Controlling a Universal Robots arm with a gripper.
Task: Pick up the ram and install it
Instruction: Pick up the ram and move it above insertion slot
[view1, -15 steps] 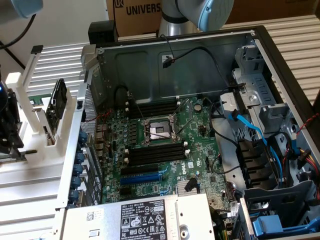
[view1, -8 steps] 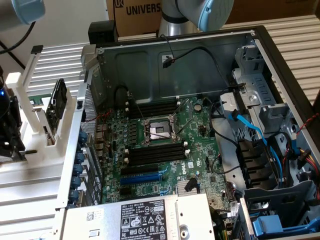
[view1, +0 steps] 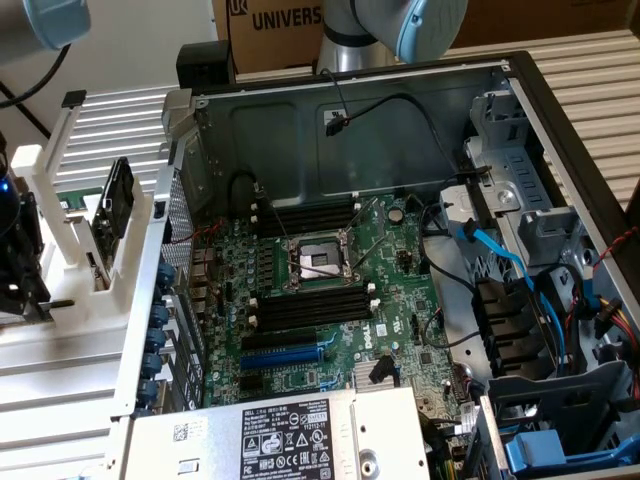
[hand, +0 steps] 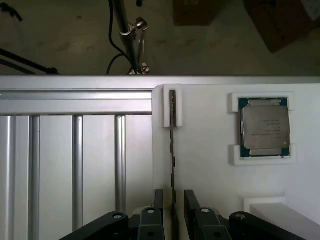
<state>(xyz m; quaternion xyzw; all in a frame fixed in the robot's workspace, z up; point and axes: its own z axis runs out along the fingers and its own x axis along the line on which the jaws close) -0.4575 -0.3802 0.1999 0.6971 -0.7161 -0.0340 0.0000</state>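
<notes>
My gripper grabs the ram by its exposed upper edge (hand: 173, 197) next, since the slotted white post (hand: 172, 107) encloses the ram's end.
The ram (hand: 172, 145) stands on its long edge in a white holder (hand: 200, 165), so from the wrist it is a thin dark strip running from a slotted white post (hand: 172, 107) down towards the gripper. My gripper (hand: 173, 200) is open, with one black finger (hand: 158, 200) on each side of the stick's near end and a small gap on both sides. In the exterior view the gripper (view1: 25, 275) is the dark body at the far left edge, over the white holder (view1: 75, 300) outside the computer case.
A processor chip (hand: 264, 129) lies in its own pocket of the holder beside the ram. The open case (view1: 360, 110) holds the motherboard with black memory slots (view1: 305, 215) (view1: 310, 305) either side of the CPU socket (view1: 318, 262), a blue expansion slot (view1: 290, 352), and cables and drive bays at the exterior view's right.
</notes>
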